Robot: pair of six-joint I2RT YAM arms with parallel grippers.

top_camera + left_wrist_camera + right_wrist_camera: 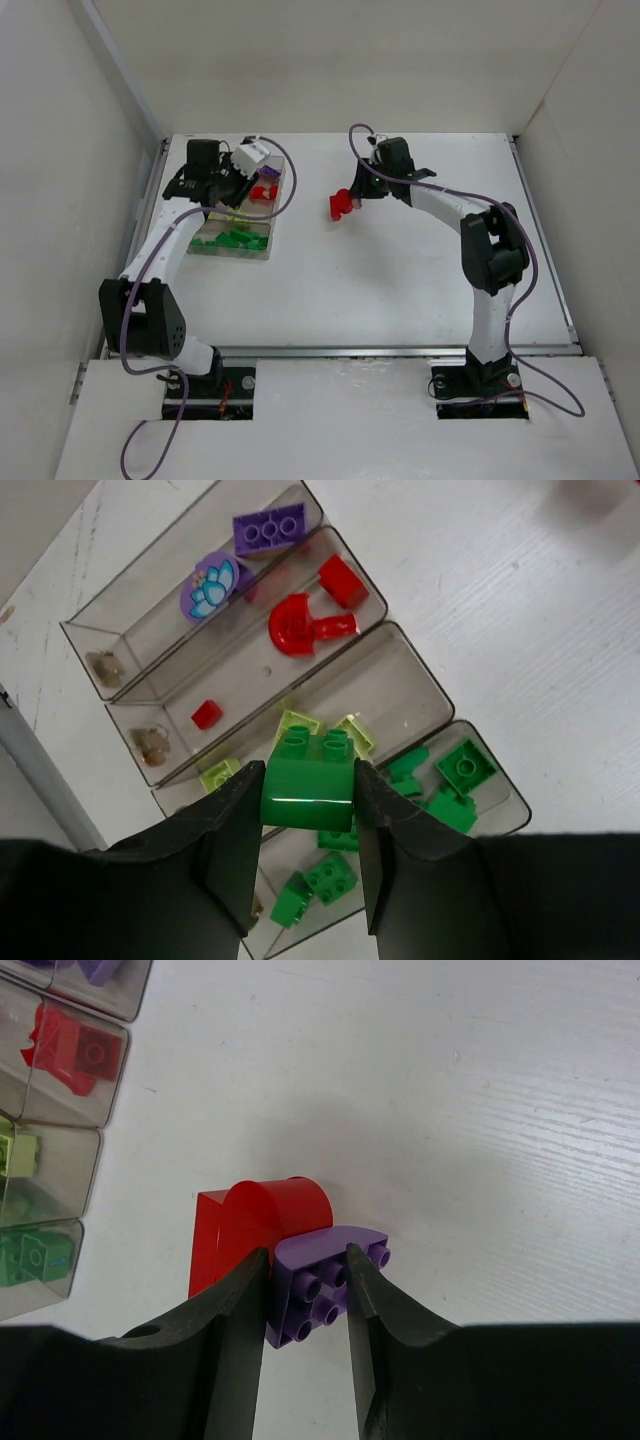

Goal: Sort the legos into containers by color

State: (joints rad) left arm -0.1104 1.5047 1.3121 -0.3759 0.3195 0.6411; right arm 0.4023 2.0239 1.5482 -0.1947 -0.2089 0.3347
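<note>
The dark green brick (308, 777) would miss over the lime legos and the tray's divider, so my left gripper should hold it, lower about 7 cm and move about 2 cm back toward my base first, then let go over its section of the tray.
The clear tray (437, 694) has four long compartments. They hold purple legos (268, 530), red legos (300, 628), lime legos (300, 723) and dark green legos (462, 768), one color each. My left gripper (305, 780) is shut on a dark green brick (308, 777) and hangs above the lime and green compartments. My right gripper (306, 1260) is shut on a purple brick (318, 1285) low over the table. The purple brick sits against a red arched brick (250, 1222). From above, the left gripper (237, 188) is over the tray (262, 250) and the right gripper (362, 192) is beside the red brick (341, 205).
The tray's end (92, 1088) shows at the left edge of the right wrist view, a short way from the red arched brick. White walls enclose the table on the left, far and right sides. A metal rail (400, 351) runs along the near edge.
</note>
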